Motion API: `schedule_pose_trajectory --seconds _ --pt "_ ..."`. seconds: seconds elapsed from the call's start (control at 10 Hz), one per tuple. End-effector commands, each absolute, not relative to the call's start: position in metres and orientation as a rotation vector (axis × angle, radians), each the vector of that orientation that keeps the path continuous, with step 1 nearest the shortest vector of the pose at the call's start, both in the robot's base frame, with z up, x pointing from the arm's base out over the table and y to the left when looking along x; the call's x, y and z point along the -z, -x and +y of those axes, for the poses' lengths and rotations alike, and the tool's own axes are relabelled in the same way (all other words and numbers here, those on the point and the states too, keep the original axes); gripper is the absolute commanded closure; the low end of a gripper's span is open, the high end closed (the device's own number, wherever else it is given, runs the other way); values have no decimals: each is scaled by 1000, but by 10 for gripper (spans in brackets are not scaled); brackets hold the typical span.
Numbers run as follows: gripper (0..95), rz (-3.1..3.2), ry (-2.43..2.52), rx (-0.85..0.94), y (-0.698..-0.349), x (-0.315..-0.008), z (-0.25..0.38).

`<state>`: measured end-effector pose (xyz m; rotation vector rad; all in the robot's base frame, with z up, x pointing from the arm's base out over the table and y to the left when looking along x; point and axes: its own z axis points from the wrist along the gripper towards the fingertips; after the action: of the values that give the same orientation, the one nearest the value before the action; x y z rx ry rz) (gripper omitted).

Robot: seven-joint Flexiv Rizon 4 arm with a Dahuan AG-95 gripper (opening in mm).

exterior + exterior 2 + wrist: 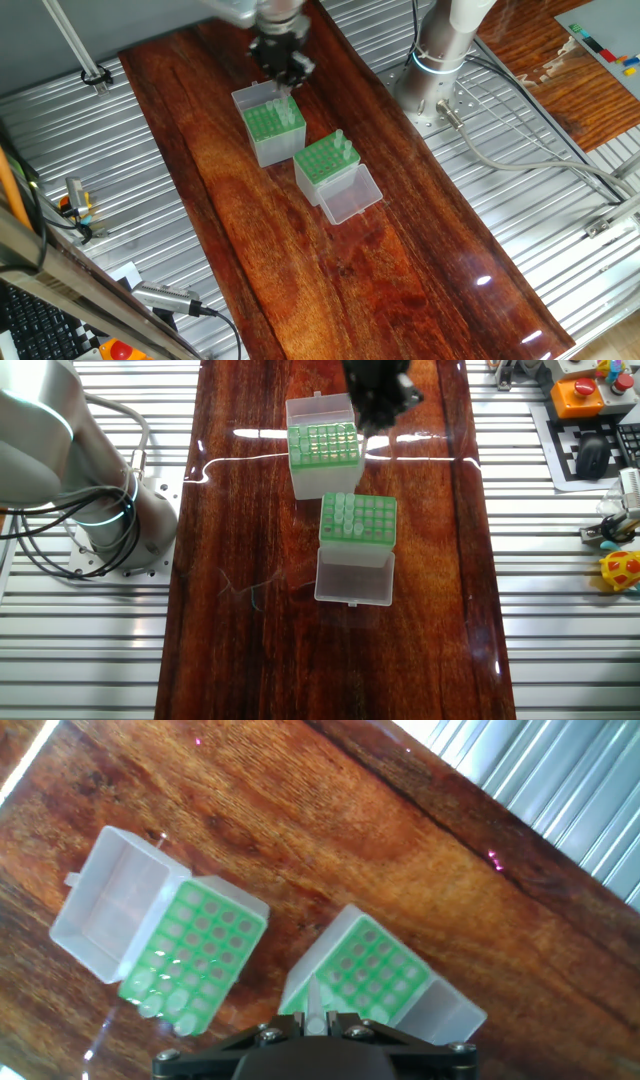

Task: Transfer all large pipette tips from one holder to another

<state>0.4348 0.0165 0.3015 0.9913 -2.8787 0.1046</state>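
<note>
The pipette tip's whole pointed end shows at the green grid's border, so the gripper should lower the pipette tip about 7 cm into a hole before it releases it.
My gripper [316, 1017] is shut on one large pipette tip [316, 1000], a pale cone that points down between the jaws. It hangs over the near edge of the grey-sided holder [358, 970], whose whitish lid [445, 1012] is folded open. In the fixed views the gripper [282, 70] [380, 412] hovers above that holder [272, 128] [322, 452]. The clear-sided holder [325, 162] [358, 522] [197, 952] stands beside it with a row of several tips [343, 510] [160, 1005] along one edge. Its clear lid [355, 576] lies open.
Both boxes stand on a dark wooden board [400, 260] laid over ribbed metal decking [560, 610]. The arm's base [440, 60] [90, 510] with its cables is bolted beside the board. Small tools and coloured parts [620, 565] lie off to the side.
</note>
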Motion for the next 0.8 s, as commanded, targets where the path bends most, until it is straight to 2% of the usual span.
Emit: schedule_pose_trajectory --seconds 0.1,0.8 --pt "950 -2879 -1029 -107 -436 -303 9" --pt "950 -2891 -1036 -101 -437 -283 1"
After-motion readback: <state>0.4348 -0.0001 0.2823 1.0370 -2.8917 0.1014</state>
